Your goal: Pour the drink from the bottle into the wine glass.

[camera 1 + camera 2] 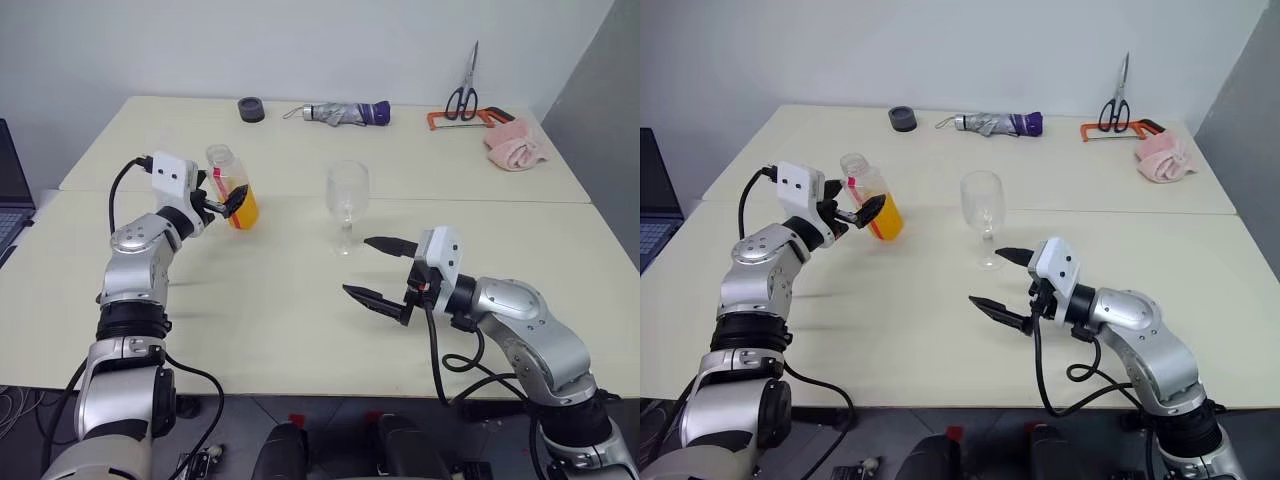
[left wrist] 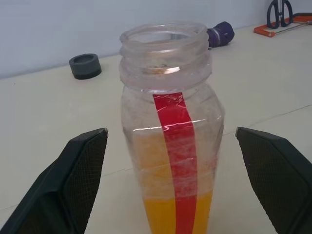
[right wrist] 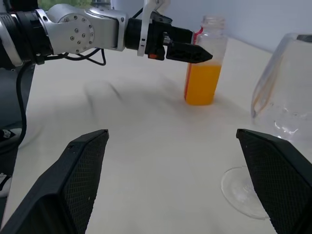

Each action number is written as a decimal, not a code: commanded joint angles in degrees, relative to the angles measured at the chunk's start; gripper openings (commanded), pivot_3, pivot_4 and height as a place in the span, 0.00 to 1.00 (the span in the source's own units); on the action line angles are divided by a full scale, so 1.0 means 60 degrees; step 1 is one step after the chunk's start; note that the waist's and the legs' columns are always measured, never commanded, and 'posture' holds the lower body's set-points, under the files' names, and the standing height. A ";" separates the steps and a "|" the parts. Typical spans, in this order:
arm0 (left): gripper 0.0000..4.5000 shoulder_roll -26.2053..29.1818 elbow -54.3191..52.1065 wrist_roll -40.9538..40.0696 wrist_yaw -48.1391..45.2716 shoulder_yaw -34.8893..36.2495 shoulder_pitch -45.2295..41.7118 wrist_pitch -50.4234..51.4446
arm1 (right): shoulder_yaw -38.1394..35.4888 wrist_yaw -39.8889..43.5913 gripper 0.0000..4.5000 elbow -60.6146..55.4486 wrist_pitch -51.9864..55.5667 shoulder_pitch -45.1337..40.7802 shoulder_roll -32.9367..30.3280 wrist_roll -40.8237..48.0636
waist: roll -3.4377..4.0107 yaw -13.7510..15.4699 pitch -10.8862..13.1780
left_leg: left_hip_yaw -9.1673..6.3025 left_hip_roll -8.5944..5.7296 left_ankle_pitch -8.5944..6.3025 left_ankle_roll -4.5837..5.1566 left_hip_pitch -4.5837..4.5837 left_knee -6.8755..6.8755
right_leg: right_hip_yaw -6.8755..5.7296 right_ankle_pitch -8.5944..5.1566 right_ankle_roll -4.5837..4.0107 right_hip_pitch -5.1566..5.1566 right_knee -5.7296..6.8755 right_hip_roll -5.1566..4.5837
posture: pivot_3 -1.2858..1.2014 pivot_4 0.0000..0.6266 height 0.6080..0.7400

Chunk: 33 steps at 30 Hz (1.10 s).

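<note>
The uncapped bottle has the loose orange drink (image 1: 243,213) inside, so it needs to stay upright. My left gripper should next grab it by its body (image 1: 232,185), below the open neck.
The bottle (image 1: 227,165) stands uncapped on the left half of the table, clear plastic with a red label strip (image 2: 176,141). The orange drink (image 1: 246,212) fills its lower part. My left gripper (image 1: 228,202) is open around the bottle, one finger on each side with a gap showing at both fingers (image 2: 80,165). The empty wine glass (image 1: 347,198) stands upright near the table's middle, to the right of the bottle. My right gripper (image 1: 357,266) is open and empty, hovering in front of the glass's foot and a little to its right.
Along the far edge of the table (image 1: 300,320) lie a black ring (image 1: 251,109), a folded umbrella (image 1: 345,113), scissors (image 1: 462,95), an orange-framed saw (image 1: 470,119) and a pink cloth (image 1: 517,147). A laptop (image 1: 10,190) sits off the left edge.
</note>
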 commanded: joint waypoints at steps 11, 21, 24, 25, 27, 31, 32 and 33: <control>1.00 0.0009 0.1092 0.0148 -0.0170 0.0034 -0.0873 -0.0810 | -0.0566 -0.0559 0.99 -0.0575 0.0140 -0.0431 -0.0057 0.0391 | 0.0000 0.0001 0.0000 | 0.0004 -0.0001 0.0000 0.0000 -0.0003 0.0001 | 0.0001 0.0000 0.0000 -0.0001 0.0000 0.0000 | 0.52 0.24 1.00; 0.42 -0.0021 0.1510 0.0170 -0.0142 0.0095 -0.1062 -0.1055 | -0.0533 -0.0611 1.00 -0.0570 0.0074 -0.0426 -0.0121 0.0410 | 0.0000 -0.0005 0.0000 | 0.0007 0.0000 0.0000 0.0000 -0.0004 0.0003 | -0.0003 0.0000 -0.0001 -0.0001 0.0001 0.0000 | 0.52 0.24 1.00; 0.39 -0.0049 0.1513 0.0158 -0.0120 0.0107 -0.1054 -0.1076 | -0.0528 -0.0624 1.00 -0.0577 0.0063 -0.0421 -0.0122 0.0398 | 0.0000 -0.0005 0.0000 | 0.0008 0.0000 0.0000 0.0000 -0.0004 0.0002 | -0.0003 0.0000 -0.0001 -0.0002 0.0003 0.0000 | 0.52 0.24 1.00; 0.39 -0.0058 0.1514 0.0142 -0.0115 0.0117 -0.1053 -0.1077 | -0.0524 -0.0627 1.00 -0.0583 0.0060 -0.0422 -0.0122 0.0393 | 0.0000 -0.0004 0.0000 | 0.0007 -0.0001 0.0000 0.0000 -0.0005 0.0003 | -0.0003 0.0001 -0.0001 -0.0002 0.0003 0.0000 | 0.52 0.24 1.00; 0.39 -0.0069 0.1505 0.0127 -0.0110 0.0124 -0.1043 -0.1075 | -0.0523 -0.0634 1.00 -0.0600 0.0065 -0.0426 -0.0121 0.0397 | 0.0000 -0.0004 0.0000 | 0.0007 -0.0001 0.0000 0.0000 -0.0005 0.0003 | -0.0002 0.0001 -0.0001 -0.0002 0.0003 0.0000 | 0.52 0.24 1.00; 0.39 -0.0126 0.1247 0.0067 -0.0103 0.0126 -0.0971 -0.0946 | -0.0552 -0.0701 1.00 -0.0784 0.0123 -0.0437 -0.0141 0.0417 | 0.0000 -0.0003 0.0000 | 0.0006 -0.0001 0.0000 0.0000 -0.0005 0.0003 | -0.0004 0.0001 -0.0001 -0.0002 0.0004 0.0000 | 0.52 0.24 1.00; 0.39 -0.0142 0.1167 0.0051 -0.0105 0.0127 -0.0959 -0.0908 | -0.0572 -0.0731 1.00 -0.0834 0.0144 -0.0444 -0.0144 0.0427 | 0.0000 -0.0002 0.0000 | 0.0006 -0.0001 0.0000 0.0000 -0.0006 0.0004 | -0.0004 0.0001 -0.0001 -0.0002 0.0004 0.0000 | 0.52 0.24 1.00; 0.39 -0.0162 0.1058 0.0031 -0.0099 0.0129 -0.0942 -0.0857 | -0.0608 -0.0767 1.00 -0.0904 0.0185 -0.0449 -0.0149 0.0455 | 0.0000 -0.0001 0.0000 | 0.0004 -0.0001 0.0000 0.0000 -0.0007 0.0004 | -0.0004 0.0001 -0.0001 -0.0002 0.0004 0.0000 | 0.52 0.24 1.00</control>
